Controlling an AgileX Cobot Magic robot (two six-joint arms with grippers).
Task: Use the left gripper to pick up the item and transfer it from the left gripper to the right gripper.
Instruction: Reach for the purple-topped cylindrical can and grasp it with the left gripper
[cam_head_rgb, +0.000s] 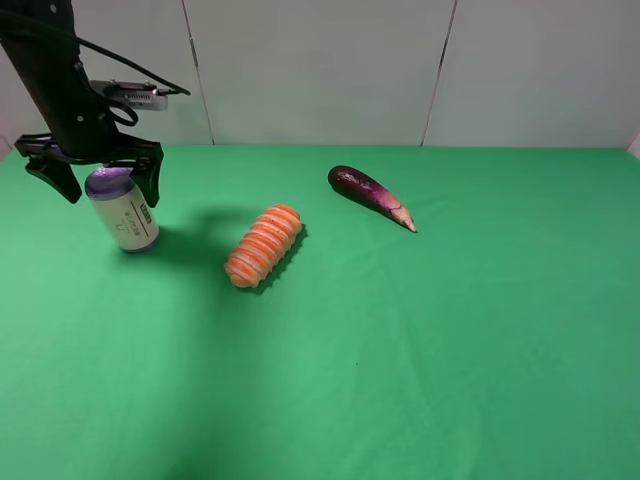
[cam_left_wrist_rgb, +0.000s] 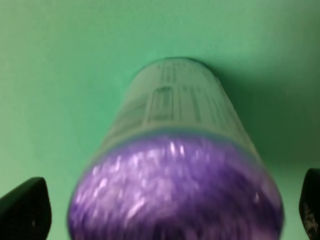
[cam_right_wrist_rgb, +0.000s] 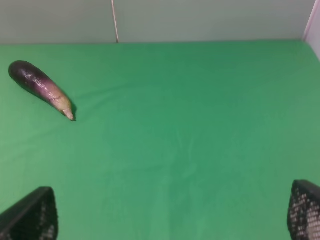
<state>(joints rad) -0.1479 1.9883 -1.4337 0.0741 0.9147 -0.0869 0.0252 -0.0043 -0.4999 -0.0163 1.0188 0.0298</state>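
Observation:
The item's white base (cam_head_rgb: 138, 238) should stay free for my right gripper, so my left gripper next needs to grab the item by its purple top (cam_head_rgb: 108, 181).
The item (cam_head_rgb: 124, 212), a cream-white cylinder with a shiny purple top and a small printed label, stands on the green table at the far left, slightly tilted. My left gripper (cam_head_rgb: 100, 180) is open, with one finger on each side of the purple top and a gap on both sides. In the left wrist view the item (cam_left_wrist_rgb: 175, 150) fills the middle between the two fingertips (cam_left_wrist_rgb: 25, 210) of the left gripper (cam_left_wrist_rgb: 167, 212). My right gripper (cam_right_wrist_rgb: 167, 215) is open and empty above bare green cloth; it is out of the exterior high view.
An orange-and-white ribbed roll (cam_head_rgb: 265, 245) lies to the right of the item. A dark purple eggplant (cam_head_rgb: 370, 195) lies further back and right, and it also shows in the right wrist view (cam_right_wrist_rgb: 42, 90). A pale wall (cam_head_rgb: 320, 70) bounds the table's far edge.

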